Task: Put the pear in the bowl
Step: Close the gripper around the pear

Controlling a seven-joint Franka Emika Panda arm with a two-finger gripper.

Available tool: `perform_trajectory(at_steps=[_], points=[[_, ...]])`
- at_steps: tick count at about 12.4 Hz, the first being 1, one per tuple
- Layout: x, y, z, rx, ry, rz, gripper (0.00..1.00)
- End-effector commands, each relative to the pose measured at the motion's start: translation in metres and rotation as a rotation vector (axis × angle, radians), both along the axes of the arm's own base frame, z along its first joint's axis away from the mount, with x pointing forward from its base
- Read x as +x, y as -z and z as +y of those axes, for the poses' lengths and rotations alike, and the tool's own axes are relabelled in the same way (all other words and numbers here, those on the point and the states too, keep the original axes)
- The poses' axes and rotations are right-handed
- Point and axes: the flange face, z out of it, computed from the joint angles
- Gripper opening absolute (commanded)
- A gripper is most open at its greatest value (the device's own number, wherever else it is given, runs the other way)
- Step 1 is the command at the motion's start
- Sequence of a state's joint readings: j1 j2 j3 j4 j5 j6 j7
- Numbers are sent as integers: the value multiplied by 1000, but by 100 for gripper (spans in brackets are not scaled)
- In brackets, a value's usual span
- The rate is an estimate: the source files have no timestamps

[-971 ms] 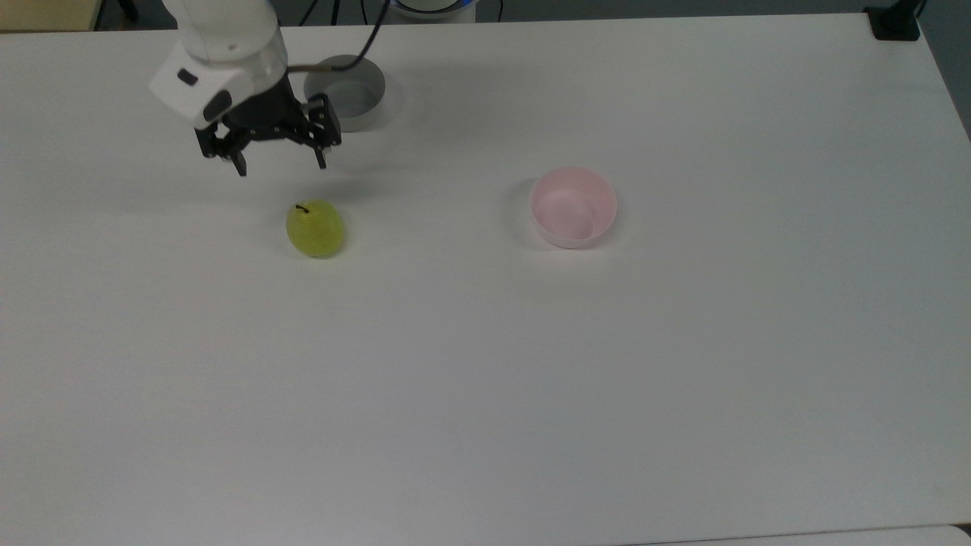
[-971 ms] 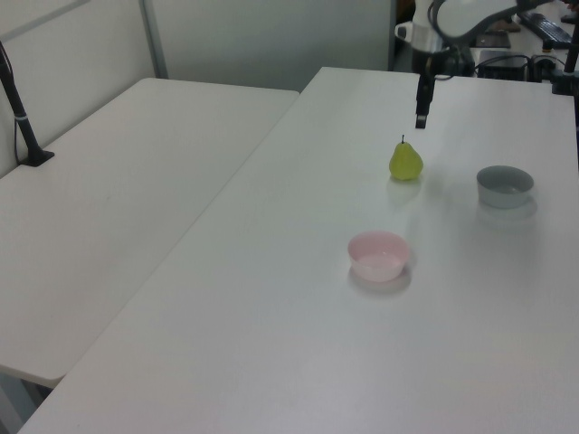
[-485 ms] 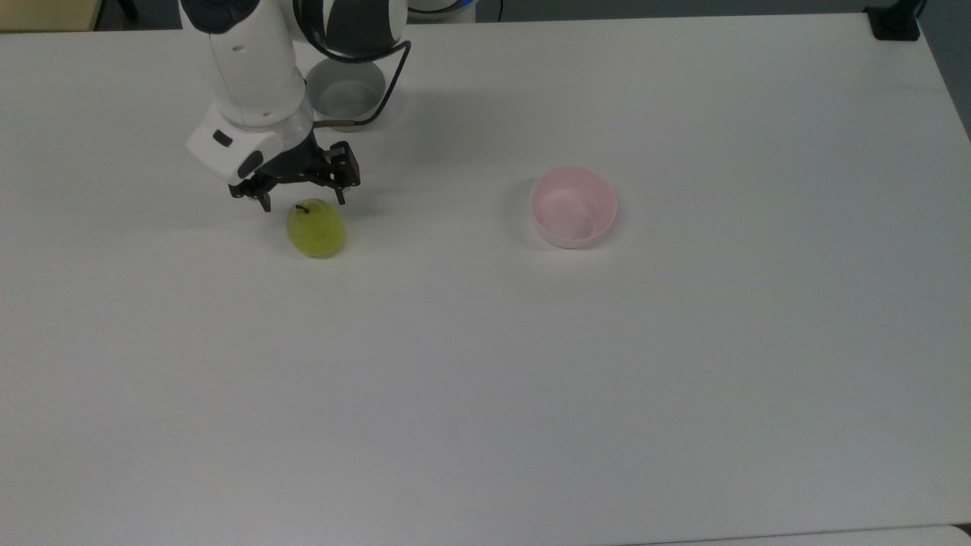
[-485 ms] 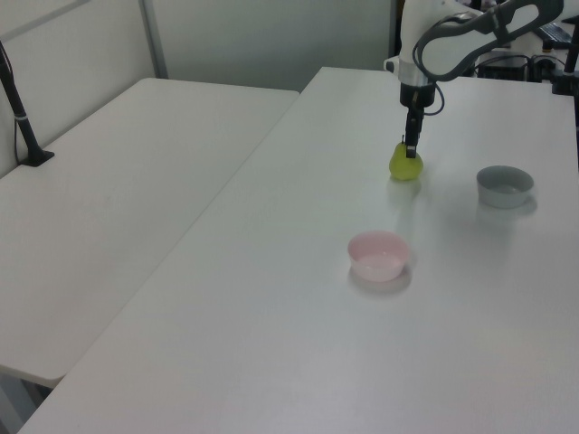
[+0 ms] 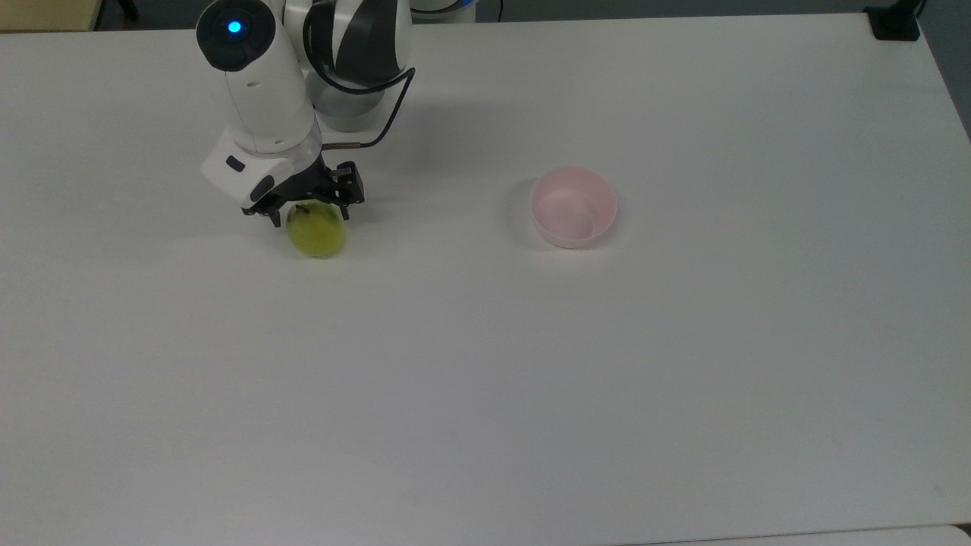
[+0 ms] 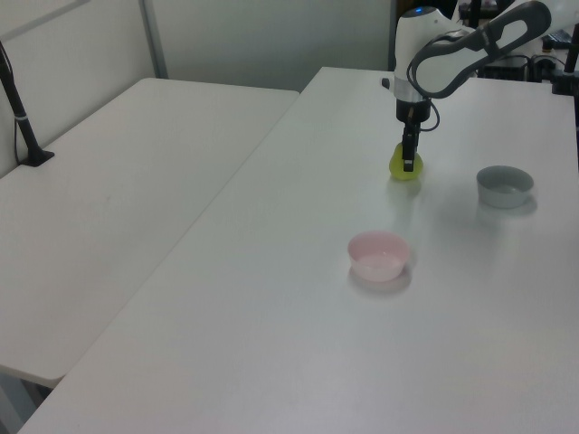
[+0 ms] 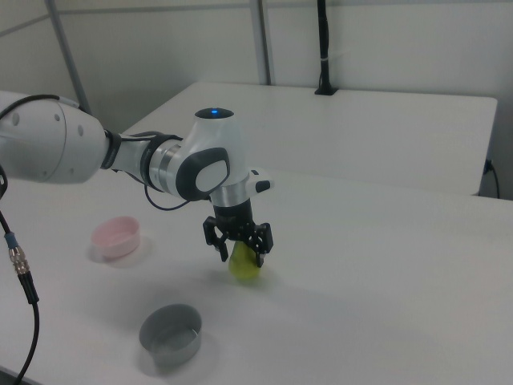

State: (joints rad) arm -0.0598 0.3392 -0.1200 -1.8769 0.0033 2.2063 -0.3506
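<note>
The yellow-green pear needs to go in the pink bowl (image 6: pixel 378 255), so my gripper next needs to grab the pear by its rounded body (image 6: pixel 399 167).
The yellow-green pear (image 5: pixel 317 236) stands on the white table at the top view's left. My gripper (image 5: pixel 307 217) has come down over its top and is open, one finger on each side of the fruit, its stem between them. The right view shows the gripper (image 7: pixel 241 255) straddling the pear (image 7: pixel 244 270), and the left view shows the gripper (image 6: pixel 409 163) low over the pear (image 6: pixel 396 166). The pink bowl (image 5: pixel 573 206) sits empty well off to the top view's right, seen also in the left view as the bowl (image 6: pixel 378 255) and in the right view as the bowl (image 7: pixel 117 235).
A grey bowl (image 6: pixel 505 185) stands beyond the pear near the arm's base, grey bowl (image 7: pixel 170 335) in the right view. A black clamp (image 5: pixel 895 23) sits at the table's far right corner. A second table with a black post (image 6: pixel 23 117) adjoins on the left view's left.
The gripper has come down from above and behind the pear until its open fingers straddle the fruit. The pear and both bowls have not moved.
</note>
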Motion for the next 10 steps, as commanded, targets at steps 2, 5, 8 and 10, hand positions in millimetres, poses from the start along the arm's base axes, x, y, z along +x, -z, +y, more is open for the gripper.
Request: perform_trajectory(at_steps=[2,5,8,10], points=[[0,-3,5,-6,0,-29,16],[-5,-34,6,1,7,-35,15],[-10,-55,13,10,2,-28,16],[-15,-89,16,19,5,-42,16]])
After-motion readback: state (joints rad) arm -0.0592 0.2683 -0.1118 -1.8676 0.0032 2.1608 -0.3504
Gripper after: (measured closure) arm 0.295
